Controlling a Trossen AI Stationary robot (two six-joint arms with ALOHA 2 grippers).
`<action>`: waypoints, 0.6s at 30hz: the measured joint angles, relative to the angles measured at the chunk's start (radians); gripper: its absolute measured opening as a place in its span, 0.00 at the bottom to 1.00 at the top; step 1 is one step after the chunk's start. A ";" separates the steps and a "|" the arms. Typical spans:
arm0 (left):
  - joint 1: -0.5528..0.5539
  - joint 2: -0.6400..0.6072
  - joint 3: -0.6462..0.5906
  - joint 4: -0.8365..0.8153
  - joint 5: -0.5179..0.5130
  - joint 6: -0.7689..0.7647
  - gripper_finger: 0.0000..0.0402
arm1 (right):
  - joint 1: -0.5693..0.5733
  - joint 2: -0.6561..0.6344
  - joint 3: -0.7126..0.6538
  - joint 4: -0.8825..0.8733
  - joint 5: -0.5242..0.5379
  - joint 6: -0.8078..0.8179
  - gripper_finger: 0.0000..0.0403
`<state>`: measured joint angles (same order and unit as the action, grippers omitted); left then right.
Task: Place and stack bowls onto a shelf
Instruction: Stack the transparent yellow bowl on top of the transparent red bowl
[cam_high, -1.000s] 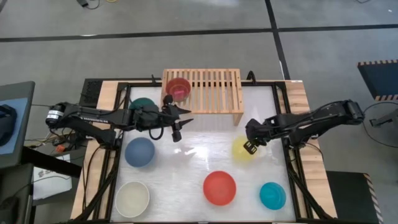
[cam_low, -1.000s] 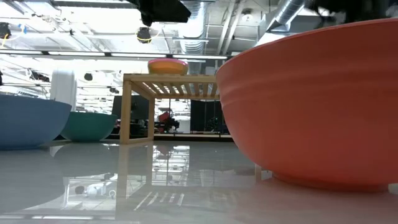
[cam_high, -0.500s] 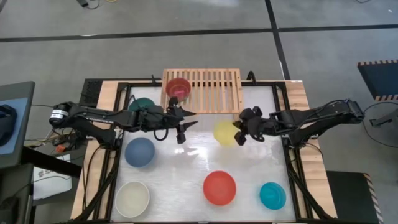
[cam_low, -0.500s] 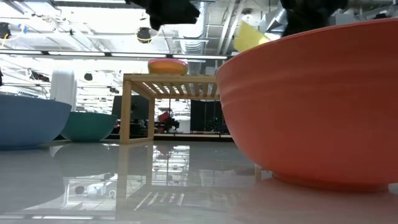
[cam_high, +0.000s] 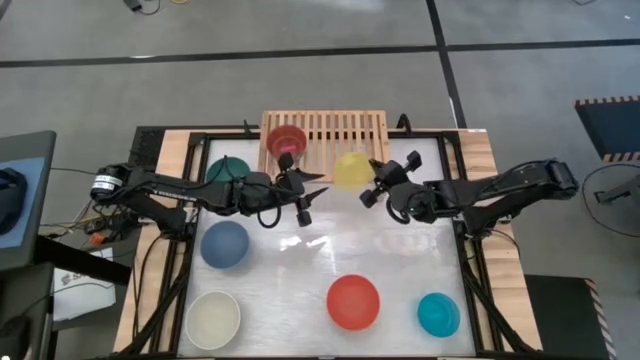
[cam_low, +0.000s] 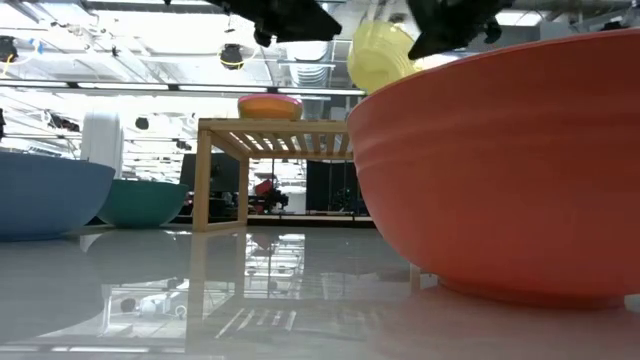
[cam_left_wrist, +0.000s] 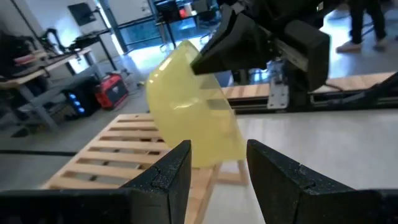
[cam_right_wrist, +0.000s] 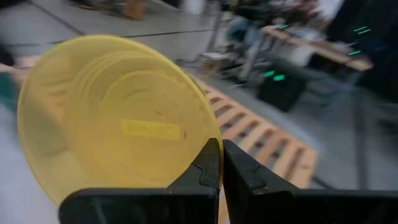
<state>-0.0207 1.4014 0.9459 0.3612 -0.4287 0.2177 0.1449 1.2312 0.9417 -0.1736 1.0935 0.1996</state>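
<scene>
My left gripper's fingers end short of the yellow bowl's edge (cam_high: 339, 173) (cam_left_wrist: 215, 162) and would miss it now, so the gripper should move about 5 cm toward the bowl first, then close on it.
My right gripper (cam_high: 374, 190) is shut on the yellow bowl (cam_high: 350, 170), which it holds in the air at the near edge of the light-wood shelf (cam_high: 325, 132). The bowl also shows in the low view (cam_low: 378, 55) and in the left wrist view (cam_left_wrist: 193, 106). My left gripper (cam_high: 305, 203) is open and empty just left of the bowl, and its fingers stand apart in its wrist view (cam_left_wrist: 217, 177). A small pink-red bowl (cam_high: 287, 142) sits on the shelf's left end. My right gripper pinches the yellow bowl's rim (cam_right_wrist: 200, 144) between its two fingers, which stand nearly closed on the thin wall. The fingers come from the table's right, roughly level. The bowl is lifted clear and tipped on its side.
On the table rest a dark green bowl (cam_high: 228, 170), a blue bowl (cam_high: 225, 243), a cream bowl (cam_high: 213, 318), a large red bowl (cam_high: 353, 301) and a teal bowl (cam_high: 438, 314). The shelf's slats right of the pink-red bowl are bare.
My right gripper has lifted the yellow bowl off the table and carried it up, toward the far edge and leftward to the shelf. The bowl has tipped onto its side. My left gripper has shifted a little toward the table's right.
</scene>
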 joint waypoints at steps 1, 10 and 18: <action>-0.003 0.000 0.000 0.000 -0.014 0.007 0.35 | -0.003 0.017 0.000 0.032 0.029 -0.016 0.07; -0.008 0.010 -0.001 0.016 -0.120 0.008 0.36 | 0.004 0.137 0.001 0.358 0.069 -0.242 0.08; -0.012 0.010 -0.001 0.028 -0.298 0.043 0.35 | 0.032 0.243 0.000 0.613 0.104 -0.497 0.08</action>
<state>-0.0326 1.4109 0.9451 0.3896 -0.7265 0.2609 0.1764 1.4738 0.9421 0.4395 1.1976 -0.2976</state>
